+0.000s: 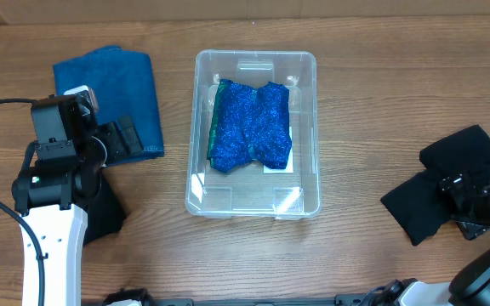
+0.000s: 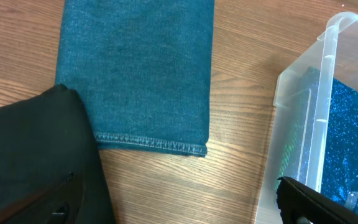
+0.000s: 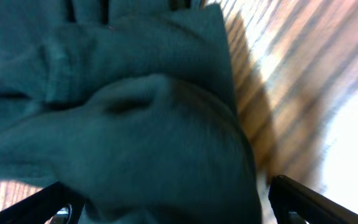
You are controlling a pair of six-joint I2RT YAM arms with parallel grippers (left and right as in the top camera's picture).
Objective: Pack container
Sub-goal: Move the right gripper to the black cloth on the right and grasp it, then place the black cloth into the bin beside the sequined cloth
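Observation:
My right gripper grabs the black cloth by its gathered layers next, keeping it folded to pack the container (image 1: 304,127).
The clear container (image 1: 304,127) stands mid-table. A sparkly blue cloth (image 1: 252,126) lies in it over a green one (image 1: 213,119), and the white label (image 1: 281,168) shows below them. My left gripper (image 1: 124,138) is open and empty at the lower right edge of a folded teal cloth (image 1: 109,85). In the left wrist view the gripper (image 2: 179,208) hangs over bare wood between a black cloth (image 2: 36,155) and the container wall (image 2: 300,106), with the teal cloth (image 2: 135,68) ahead. My right gripper (image 1: 462,194) is open, its fingers (image 3: 176,208) either side of a black cloth (image 3: 142,124).
The black cloth by my left arm (image 1: 100,212) lies at the lower left, partly under the arm. The right black cloth (image 1: 449,174) lies near the table's right edge. Bare wood (image 1: 364,127) separates it from the container.

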